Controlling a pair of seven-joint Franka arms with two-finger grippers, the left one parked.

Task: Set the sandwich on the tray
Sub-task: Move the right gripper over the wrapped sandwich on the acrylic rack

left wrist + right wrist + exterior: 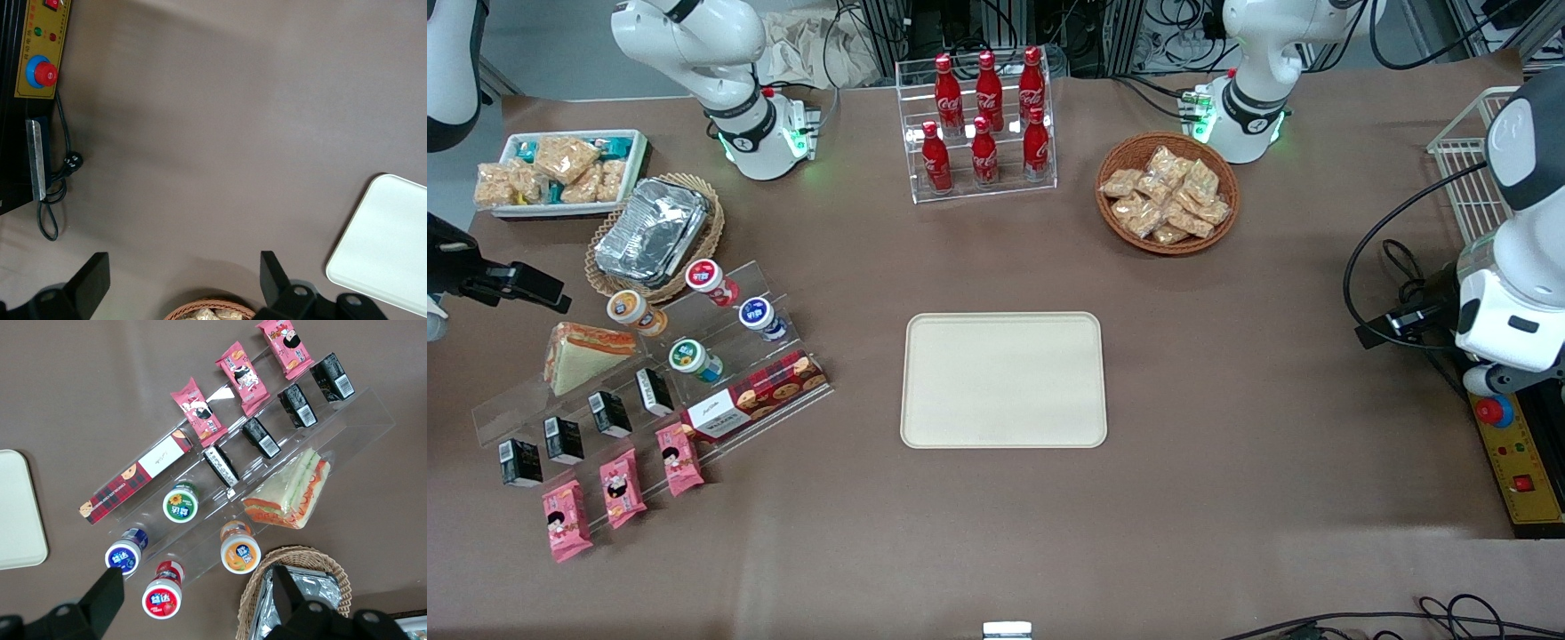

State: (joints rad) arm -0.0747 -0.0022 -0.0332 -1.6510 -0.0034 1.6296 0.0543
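I should next use my right gripper to grab the wrapped sandwich wedge by its narrow end (623, 342) (257, 508), because the wedge is wide at one side.
The sandwich (587, 354) is a wrapped triangular wedge with white bread and red-orange and green filling. It lies on the top step of a clear stepped rack (720, 302) toward the working arm's end of the table, and shows in the right wrist view (290, 492). The cream-beige tray (1003, 380) lies bare at the table's middle; its corner shows in the right wrist view (17, 510). My right gripper (516, 284) hangs open and holds nothing, high above the rack's end by the foil basket, apart from the sandwich. In the right wrist view the gripper (197, 607) has its fingers (100, 600) spread wide.
The rack also holds yoghurt cups (180, 505), black cartons (297, 405), pink snack packets (200, 410) and a red cookie box (137, 479). A wicker basket with foil containers (654, 233) stands beside it. A white snack tray (560, 173), cola bottles (984, 120) and a snack basket (1167, 191) stand farther away.
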